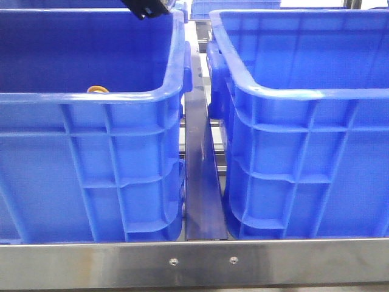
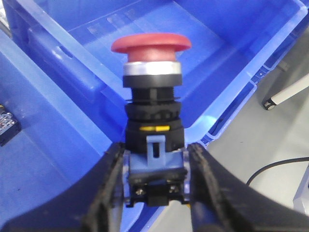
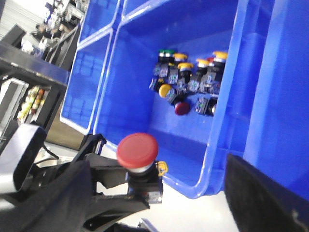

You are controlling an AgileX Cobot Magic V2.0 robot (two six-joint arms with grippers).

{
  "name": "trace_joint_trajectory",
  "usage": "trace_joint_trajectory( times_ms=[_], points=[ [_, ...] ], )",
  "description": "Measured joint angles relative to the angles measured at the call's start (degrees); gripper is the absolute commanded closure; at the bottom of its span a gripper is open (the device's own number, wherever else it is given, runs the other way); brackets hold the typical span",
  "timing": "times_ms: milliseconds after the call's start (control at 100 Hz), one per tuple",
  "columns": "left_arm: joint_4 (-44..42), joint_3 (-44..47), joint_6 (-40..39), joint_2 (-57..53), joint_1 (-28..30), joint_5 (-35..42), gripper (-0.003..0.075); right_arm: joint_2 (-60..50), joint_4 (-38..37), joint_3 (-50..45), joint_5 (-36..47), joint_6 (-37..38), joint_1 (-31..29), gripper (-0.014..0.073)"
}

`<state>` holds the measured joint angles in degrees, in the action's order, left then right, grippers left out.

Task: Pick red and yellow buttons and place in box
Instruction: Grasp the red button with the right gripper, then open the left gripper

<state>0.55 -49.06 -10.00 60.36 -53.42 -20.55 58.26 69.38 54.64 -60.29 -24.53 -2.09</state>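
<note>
I should next grab the red button with my right gripper by its free end with the cap (image 3: 138,153), since my left gripper's black fingers cover the base block.
My left gripper (image 2: 155,193) is shut on the blue base block of the red button (image 2: 150,44), which has a red domed cap, a silver collar and a black body. It holds the button upright in the air above the corner of a blue crate (image 2: 72,121). The right wrist view shows the same red button (image 3: 137,150) in the left gripper's black fingers (image 3: 116,193). My right gripper (image 3: 161,208) is open, its fingers wide apart on either side and touching nothing. A yellow button (image 3: 165,90) lies among several buttons in a crate (image 3: 135,87).
Two big blue crates, left (image 1: 91,176) and right (image 1: 310,170), fill the front view, with a metal rail (image 1: 200,182) between them. A yellow-orange rim (image 1: 97,89) peeks above the left crate's near wall. A black gripper part (image 1: 146,7) shows at the top. A cable (image 2: 275,166) lies on the floor.
</note>
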Motion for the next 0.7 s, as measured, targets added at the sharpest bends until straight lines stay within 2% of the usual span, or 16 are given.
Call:
trace_joint_trajectory(
  times_ms=[440, 700],
  points=[
    [0.0, 0.0, 0.0, 0.0, 0.0, 0.0, 0.064, 14.35, 0.0, 7.17, 0.14, -1.81, 14.91, 0.0017],
    [0.0, 0.0, 0.0, 0.0, 0.0, 0.0, 0.064, 17.88, 0.0, 8.92, 1.23, -2.16, 20.48, 0.0022]
  ],
)
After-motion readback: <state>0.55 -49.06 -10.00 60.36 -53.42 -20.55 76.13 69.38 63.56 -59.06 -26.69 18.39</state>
